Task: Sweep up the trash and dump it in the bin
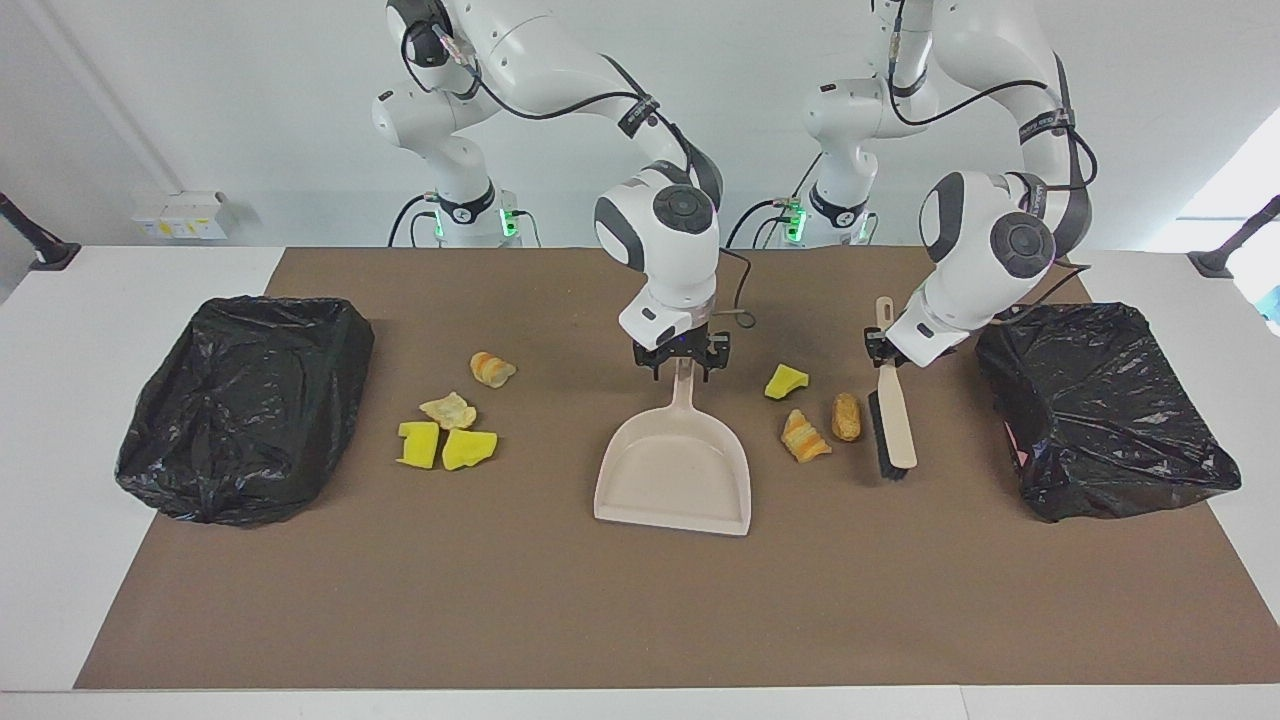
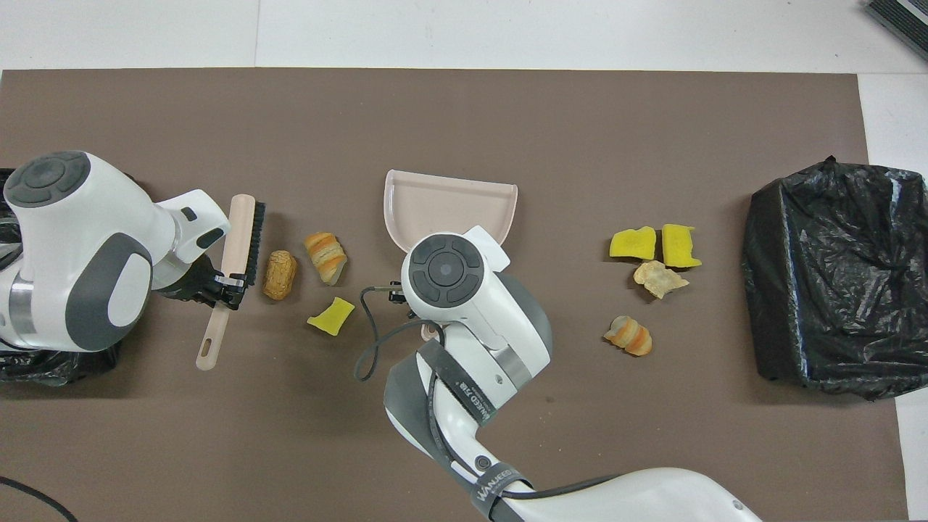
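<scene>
I should next grab the dustpan by its narrow handle with my right gripper, as the dustpan's broad tray is far wider than my gripper's fingers.
The beige dustpan (image 1: 675, 470) lies mid-table, handle toward the robots. My right gripper (image 1: 683, 368) is open, its fingers on either side of that handle (image 1: 684, 390). My left gripper (image 1: 885, 358) is shut on the brush (image 1: 893, 425), whose black bristles are just above the mat beside a brown bread lump (image 1: 846, 416). Near it lie a striped lump (image 1: 803, 436) and a yellow sponge chunk (image 1: 786, 381). Toward the right arm's end lie two yellow chunks (image 1: 445, 447), a pale flake (image 1: 449, 410) and an orange lump (image 1: 491, 369). In the overhead view the right wrist hides the dustpan's handle.
A bin lined with a black bag stands at each end of the brown mat: one (image 1: 245, 405) at the right arm's end, one (image 1: 1105, 405) at the left arm's end, close to the brush. The strip of mat farthest from the robots is bare.
</scene>
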Controlling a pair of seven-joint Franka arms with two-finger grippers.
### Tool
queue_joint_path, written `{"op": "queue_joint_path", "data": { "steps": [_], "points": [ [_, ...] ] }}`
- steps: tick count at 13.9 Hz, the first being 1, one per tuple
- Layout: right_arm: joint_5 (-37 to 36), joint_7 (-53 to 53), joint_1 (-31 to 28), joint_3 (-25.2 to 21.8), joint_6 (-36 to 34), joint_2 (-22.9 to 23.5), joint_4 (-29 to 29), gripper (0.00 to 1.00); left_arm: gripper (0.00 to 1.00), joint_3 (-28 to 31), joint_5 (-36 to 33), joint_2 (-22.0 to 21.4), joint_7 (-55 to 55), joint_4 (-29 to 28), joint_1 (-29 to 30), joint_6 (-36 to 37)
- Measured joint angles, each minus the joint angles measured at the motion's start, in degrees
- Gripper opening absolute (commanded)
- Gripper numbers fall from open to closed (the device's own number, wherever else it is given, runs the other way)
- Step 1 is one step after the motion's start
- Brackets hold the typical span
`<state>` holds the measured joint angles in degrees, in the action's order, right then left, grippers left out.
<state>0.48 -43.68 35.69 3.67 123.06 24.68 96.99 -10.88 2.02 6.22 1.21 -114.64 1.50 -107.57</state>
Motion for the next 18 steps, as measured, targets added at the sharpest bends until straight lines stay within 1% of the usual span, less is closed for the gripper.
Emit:
{"op": "queue_joint_path", "data": {
  "steps": [1,2,3,4,5,6,9,12,14,15,18],
  "points": [
    [0.0,0.0,0.3,0.0,0.0,-0.1,0.4,0.64,0.00,-0.1,0.0,0.0,0.0,-0.3,0.0,0.0],
    [-0.1,0.0,0.7,0.0,-0.3,-0.2,0.6,0.55,0.00,-0.2,0.0,0.0,0.0,-0.9,0.0,-0.3],
    [-0.5,0.0,0.9,0.0,-0.7,-0.3,0.7,0.41,0.00,-0.3,0.0,0.0,0.0,-1.8,-0.2,-0.8],
    [-1.4,0.0,1.1,0.0,-1.2,-0.4,0.7,0.23,0.00,-0.4,0.0,0.0,0.1,-2.7,-0.4,-1.1],
    [-2.1,0.0,1.1,0.0,-1.5,-0.5,0.7,0.06,0.00,-0.6,0.0,0.0,0.2,-3.4,-0.4,-1.4],
    [-2.5,0.1,1.1,0.0,-1.7,-0.6,0.7,0.00,0.00,-0.8,0.0,-0.1,0.7,-3.8,-0.5,-1.6],
    [-4.8,2.7,1.1,-0.1,-3.0,-0.8,0.8,0.00,0.00,-1.1,0.8,-0.6,4.7,-5.1,-1.9,-1.6],
    [-4.9,8.6,0.7,-0.4,-3.2,-1.4,0.7,0.00,0.00,-1.3,3.6,-2.0,11.1,-6.4,-6.8,-0.4],
    [-4.9,12.7,-0.3,-0.5,-3.9,-2.7,0.7,0.00,0.00,-1.5,5.4,-2.8,15.2,-6.7,-9.6,0.0],
    [-4.9,16.4,-1.2,-0.6,-5.1,-3.6,0.7,0.00,0.00,-1.5,5.8,-3.0,16.0,-6.7,-10.0,0.0],
    [-4.9,32.6,-5.5,-0.6,-10.8,-6.6,0.7,0.00,0.00,-0.5,6.0,-4.2,16.1,-5.5,-9.1,0.0]
  ]
}}
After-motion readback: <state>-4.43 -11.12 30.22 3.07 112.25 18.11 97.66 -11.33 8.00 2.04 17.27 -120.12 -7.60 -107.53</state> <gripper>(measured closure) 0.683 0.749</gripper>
